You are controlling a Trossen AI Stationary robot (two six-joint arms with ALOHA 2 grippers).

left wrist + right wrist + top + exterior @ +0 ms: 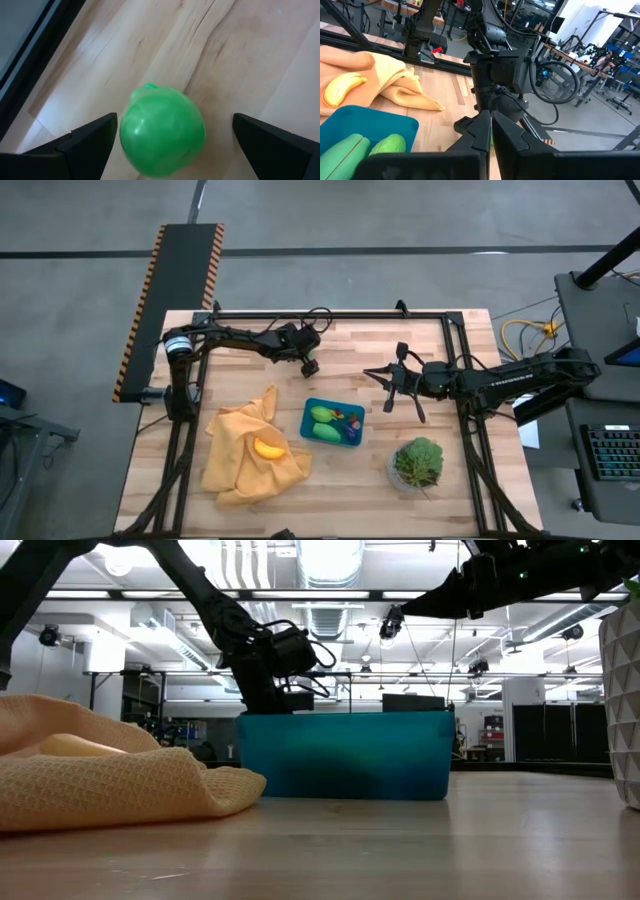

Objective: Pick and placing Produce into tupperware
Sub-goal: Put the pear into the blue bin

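Note:
I should grab the round green piece's bulging sides next with my left gripper, to put it into the teal tupperware [332,422].
A round green produce piece [162,131] sits on the bare wood near the table's far edge. My left gripper [175,142] [311,367] is open above it, one finger on each side. The teal tupperware [332,422] [345,755] [370,125] holds two green pieces [322,421] [390,144] and some small red and purple ones [348,425]. A yellow-orange piece [268,446] [340,87] rests on the mustard cloth [250,455]. My right gripper [368,373] [491,130] [388,628] is shut, raised right of the tupperware and pointing toward the left gripper. My left gripper comes down from above around the green piece, which rests on the table. One finger [95,140] stands right against the piece's side [125,132], and I cannot tell whether it touches. The other finger [270,145] is well clear.
A leafy plant in a whitish-grey pot [418,463] stands near the table's near right corner. The mustard cloth [110,775] lies bunched left of the tupperware. A black frame rail [330,315] runs along the far edge, close behind the left gripper.

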